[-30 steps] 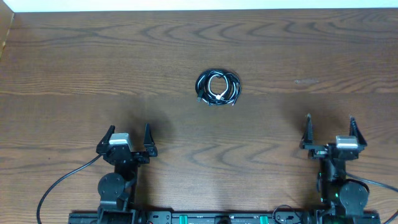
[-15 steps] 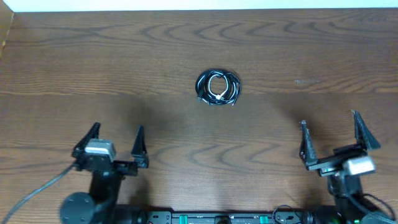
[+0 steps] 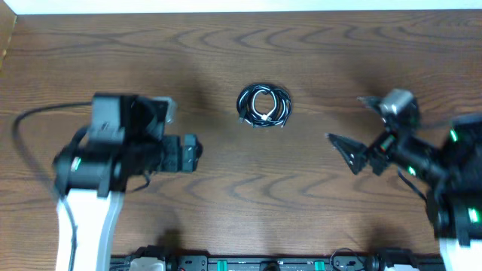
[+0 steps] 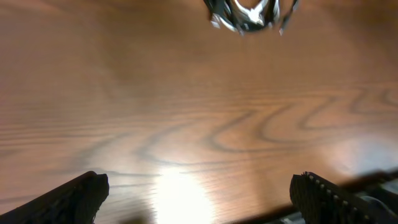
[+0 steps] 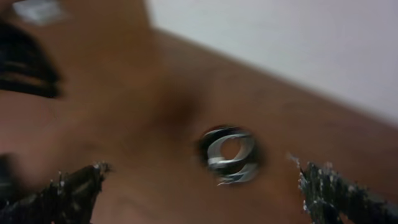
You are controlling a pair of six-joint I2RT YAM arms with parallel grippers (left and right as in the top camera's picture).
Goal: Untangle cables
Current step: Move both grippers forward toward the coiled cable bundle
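My right gripper should grab the black outer loops on the coil's side (image 3: 285,108) (image 5: 252,165) facing it and leave the white loop free, to untangle the cables.
The cables (image 3: 263,107) lie in one small coil on the wooden table (image 3: 316,53), black loops around a white one. My left gripper (image 3: 181,137) hovers left of the coil and points toward it. In the left wrist view the cables (image 4: 249,14) are at the top edge, far ahead of the open left gripper (image 4: 199,186), which holds nothing. My right gripper (image 3: 345,120) hovers right of the coil, also open and empty. In the blurred right wrist view the cables (image 5: 230,154) sit ahead of the right gripper (image 5: 199,177), between the lines of its two fingers.
A white wall strip runs along the table's far edge (image 3: 241,9). The left arm's thick black cord (image 3: 30,120) loops out to the left. A rail (image 3: 248,263) with the arm bases lines the near edge. The left arm shows as a dark blur (image 5: 25,59).
Both arms have risen from the near edge and swung in toward the coil, left from the left, right from the right. Both grippers have stayed open; the cables have not moved.
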